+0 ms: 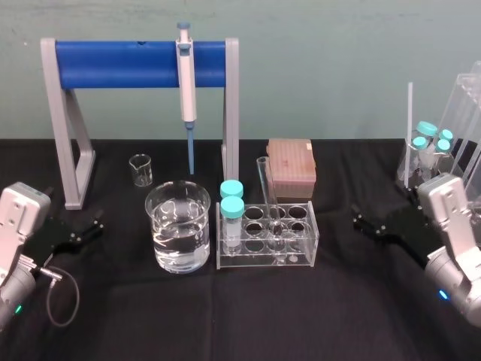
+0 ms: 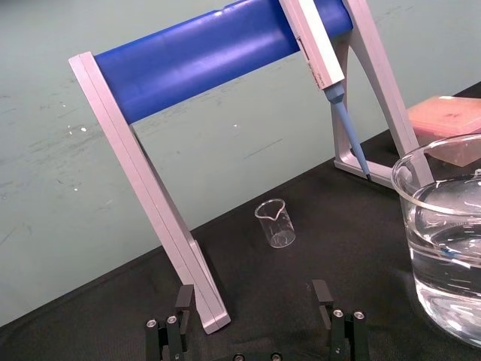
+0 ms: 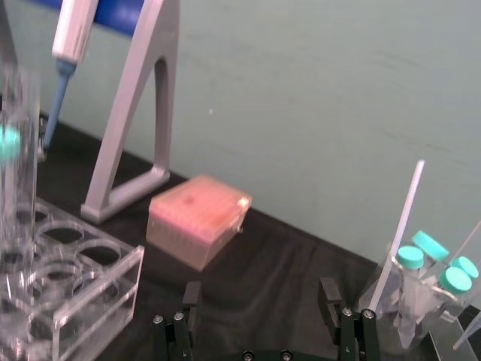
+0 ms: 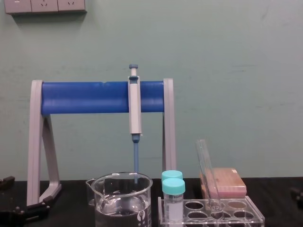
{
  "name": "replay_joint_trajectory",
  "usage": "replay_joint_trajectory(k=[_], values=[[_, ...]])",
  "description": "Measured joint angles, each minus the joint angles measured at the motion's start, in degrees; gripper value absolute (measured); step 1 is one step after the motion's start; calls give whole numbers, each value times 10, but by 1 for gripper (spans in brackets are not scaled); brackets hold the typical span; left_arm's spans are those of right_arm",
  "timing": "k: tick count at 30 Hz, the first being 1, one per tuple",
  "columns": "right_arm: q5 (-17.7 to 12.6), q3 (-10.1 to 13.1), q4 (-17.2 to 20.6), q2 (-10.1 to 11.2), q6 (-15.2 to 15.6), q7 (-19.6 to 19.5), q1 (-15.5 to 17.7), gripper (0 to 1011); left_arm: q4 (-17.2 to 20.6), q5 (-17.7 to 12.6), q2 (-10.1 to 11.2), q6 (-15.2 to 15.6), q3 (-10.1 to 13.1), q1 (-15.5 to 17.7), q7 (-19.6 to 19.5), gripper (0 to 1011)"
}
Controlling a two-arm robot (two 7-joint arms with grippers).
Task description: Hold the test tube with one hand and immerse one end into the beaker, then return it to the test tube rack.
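Note:
My right gripper picks up the test tube by its upper half (image 4: 206,165) next, which leaves the test tube's closed end free to enter the beaker (image 4: 123,201).
The test tube (image 1: 265,189) stands tilted in a front hole of the clear test tube rack (image 1: 301,256), its open top leaning left; the chest view shows the test tube (image 4: 206,172) in the rack (image 4: 255,218) too. The beaker (image 1: 179,226), part full of clear liquid, sits just left of the rack. My left gripper (image 1: 95,226) rests low on the table left of the beaker, open and empty; in its wrist view the left gripper (image 2: 253,299) faces the beaker (image 2: 445,248). My right gripper (image 1: 360,223) hangs open right of the rack, and the right gripper (image 3: 260,299) holds nothing.
Two teal-capped vials (image 1: 231,204) fill the rack's left holes. A pipette (image 1: 186,90) hangs on the blue-and-grey stand (image 1: 120,63) behind. A small beaker (image 1: 140,170) and a pink box (image 1: 290,168) sit at the back. More capped vials (image 1: 430,139) stand far right.

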State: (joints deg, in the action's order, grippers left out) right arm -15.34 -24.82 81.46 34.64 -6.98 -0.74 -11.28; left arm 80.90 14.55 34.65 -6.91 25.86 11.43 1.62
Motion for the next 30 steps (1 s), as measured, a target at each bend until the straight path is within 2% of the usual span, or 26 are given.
replay_joint_trajectory(k=[6,7,10,14,19,30], values=[[-58,39,25,-10,11,26,6,1000,0,0,0,0,0,0,0,1000],[-82,51,34,-15,19,36,8,1002,0,0,0,0,0,0,0,1000],[-123,70,50,-26,35,55,9,1000,0,0,0,0,0,0,0,1000],[-163,83,63,-41,51,83,5,1000,0,0,0,0,0,0,0,1000],[-183,83,72,-54,62,118,-3,1000,0,0,0,0,0,0,0,1000],[-186,58,82,-78,70,194,-26,1000,0,0,0,0,0,0,0,1000]])
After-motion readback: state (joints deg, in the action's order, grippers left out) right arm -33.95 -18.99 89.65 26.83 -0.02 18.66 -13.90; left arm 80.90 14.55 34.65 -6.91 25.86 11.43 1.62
